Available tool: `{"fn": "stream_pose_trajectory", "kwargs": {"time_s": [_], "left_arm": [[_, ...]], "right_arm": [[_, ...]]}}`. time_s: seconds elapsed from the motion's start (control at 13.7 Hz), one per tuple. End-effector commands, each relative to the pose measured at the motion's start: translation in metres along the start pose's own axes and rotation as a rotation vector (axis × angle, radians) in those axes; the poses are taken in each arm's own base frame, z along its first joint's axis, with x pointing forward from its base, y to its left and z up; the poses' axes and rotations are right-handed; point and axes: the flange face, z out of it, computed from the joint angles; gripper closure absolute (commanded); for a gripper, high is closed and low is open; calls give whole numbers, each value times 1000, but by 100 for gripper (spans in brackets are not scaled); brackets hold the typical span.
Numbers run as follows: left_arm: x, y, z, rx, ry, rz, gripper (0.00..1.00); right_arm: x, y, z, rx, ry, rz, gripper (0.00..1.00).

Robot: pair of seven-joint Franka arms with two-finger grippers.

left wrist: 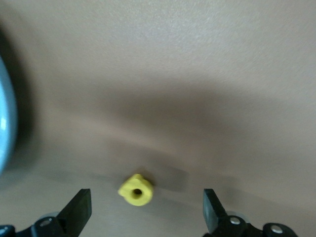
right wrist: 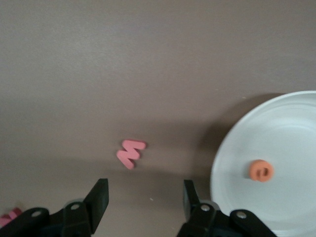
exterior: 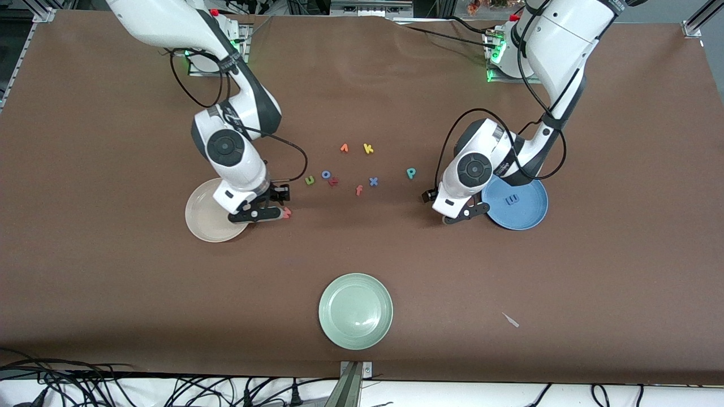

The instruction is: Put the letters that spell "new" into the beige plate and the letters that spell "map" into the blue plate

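Note:
The yellow a should be grabbed next by the outer edges of its round loop with my left gripper, to spell "map" in the blue plate (exterior: 531, 210) (left wrist: 6, 113).
The beige plate (exterior: 203, 221) lies toward the right arm's end; in the right wrist view the beige plate (right wrist: 276, 133) holds the orange e (right wrist: 260, 171). The salmon w (exterior: 287, 212) lies flat on the cloth beside it. My right gripper (exterior: 270, 213) hangs low between plate and w, open and empty (right wrist: 144, 202), the w (right wrist: 131, 152) just past its fingertips. The blue plate (exterior: 531, 210) holds the blue m (exterior: 512, 199). My left gripper (exterior: 462, 215) stands open (left wrist: 145, 217) beside that plate, the yellow a (left wrist: 136, 189) on the cloth between its fingers. Green n (exterior: 310, 180) and teal p (exterior: 411, 173) lie mid-table.
Other letters lie mid-table: orange v (exterior: 344, 148), yellow k (exterior: 368, 148), blue o (exterior: 326, 174), a dark red letter (exterior: 334, 181), orange f (exterior: 358, 190), blue x (exterior: 373, 181). A pale green plate (exterior: 356, 311) sits nearest the front camera. The blue plate's rim (left wrist: 4, 123) edges the left wrist view.

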Motion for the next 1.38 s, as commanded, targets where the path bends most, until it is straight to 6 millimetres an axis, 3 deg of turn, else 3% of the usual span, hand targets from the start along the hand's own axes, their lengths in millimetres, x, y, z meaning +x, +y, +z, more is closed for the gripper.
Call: {"fn": "stream_pose_trajectory", "kwargs": {"time_s": [0.0, 0.15, 0.36, 0.51, 0.73, 0.95, 1.17, 1.31], "left_arm": [[-6, 2, -6, -47, 4, -96, 1], [-5, -3, -4, -44, 2, -105, 2], [-7, -6, 0, -35, -4, -103, 3], [-11, -13, 9, -18, -17, -109, 5], [-2, -25, 4, -34, -13, -154, 14], [-2, -36, -1, -106, 1, -208, 14], [-2, -35, 0, -108, -2, -212, 14], [-4, -36, 4, -102, -7, -210, 15]], "right_arm": [[3, -19, 23, 24, 12, 41, 31], [3, -23, 38, 36, 22, 42, 31], [4, -23, 39, 35, 42, 21, 31], [3, -24, 50, 32, 46, 17, 31], [3, -22, 54, 35, 53, 9, 35], [2, -20, 63, 28, 56, 0, 39], [1, -20, 64, 29, 58, -2, 51], [2, -15, 66, 24, 57, 4, 67]]}}
